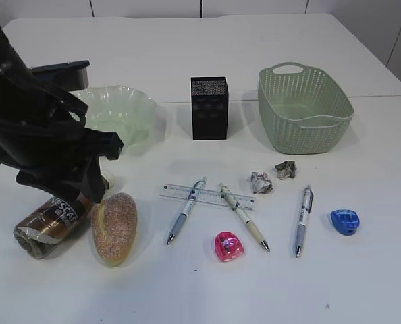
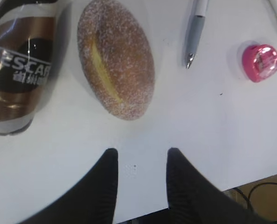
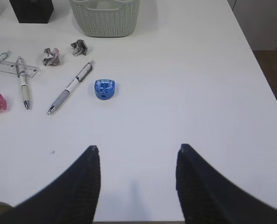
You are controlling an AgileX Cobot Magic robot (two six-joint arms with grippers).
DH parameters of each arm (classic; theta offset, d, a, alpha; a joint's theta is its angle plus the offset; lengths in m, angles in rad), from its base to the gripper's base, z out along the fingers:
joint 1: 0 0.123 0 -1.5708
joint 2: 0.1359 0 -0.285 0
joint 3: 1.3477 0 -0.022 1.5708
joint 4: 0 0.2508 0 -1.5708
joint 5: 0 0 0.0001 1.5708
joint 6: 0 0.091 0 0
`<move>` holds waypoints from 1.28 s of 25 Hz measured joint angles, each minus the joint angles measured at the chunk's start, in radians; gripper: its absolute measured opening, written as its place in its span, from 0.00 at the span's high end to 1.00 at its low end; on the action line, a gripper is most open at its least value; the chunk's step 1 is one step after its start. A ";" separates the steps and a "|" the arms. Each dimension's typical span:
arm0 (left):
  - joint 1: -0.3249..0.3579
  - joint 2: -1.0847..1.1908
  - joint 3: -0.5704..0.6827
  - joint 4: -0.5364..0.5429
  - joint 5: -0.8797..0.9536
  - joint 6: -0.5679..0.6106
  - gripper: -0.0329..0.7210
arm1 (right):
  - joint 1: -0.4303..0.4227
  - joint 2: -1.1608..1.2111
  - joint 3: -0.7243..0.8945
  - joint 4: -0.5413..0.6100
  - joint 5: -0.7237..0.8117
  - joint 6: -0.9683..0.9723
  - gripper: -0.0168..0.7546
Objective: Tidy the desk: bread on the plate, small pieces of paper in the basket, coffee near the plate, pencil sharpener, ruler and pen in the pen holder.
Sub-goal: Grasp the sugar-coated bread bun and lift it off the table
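My left gripper picks up the bread by its narrower tapered end (image 1: pixel 113 254) next, since the sugar-dusted bread swells wide through its middle (image 1: pixel 115 228).
The sugar-dusted bread (image 1: pixel 115 228) lies at the front left of the desk (image 1: pixel 362 283), beside the coffee (image 1: pixel 48 226), which lies on its side. In the left wrist view my left gripper (image 2: pixel 142 151) hangs open and empty above bare desk, just short of the bread (image 2: pixel 116 65) and the coffee (image 2: pixel 19 70). The plate (image 1: pixel 119 115), pen holder (image 1: pixel 209 108) and basket (image 1: pixel 304 108) stand in a row at the back. The ruler (image 1: pixel 207 196), three pens (image 1: pixel 185 219) (image 1: pixel 243 216) (image 1: pixel 303 219), a pink pencil sharpener (image 1: pixel 228 246), a blue one (image 1: pixel 345 221) and two paper pieces (image 1: pixel 260 182) (image 1: pixel 285 169) lie mid-desk. My right gripper (image 3: pixel 138 147) is open and empty.
My left arm (image 1: pixel 45 148) looms over the coffee and hides part of the plate. The right wrist view shows the desk's right edge (image 3: pixel 262 70), with the blue sharpener (image 3: pixel 104 88) and a pen (image 3: pixel 69 94) ahead on the left.
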 joint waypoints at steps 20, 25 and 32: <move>-0.002 0.136 -0.002 0.011 -0.028 -0.114 0.36 | 0.000 0.000 0.000 0.000 0.000 0.000 0.44; -0.040 0.182 -0.002 0.013 -0.028 -0.114 0.36 | 0.000 0.000 0.000 0.000 0.000 0.000 0.44; -0.097 0.217 -0.002 0.076 -0.025 -0.184 0.36 | 0.000 0.000 0.000 0.000 0.000 0.000 0.44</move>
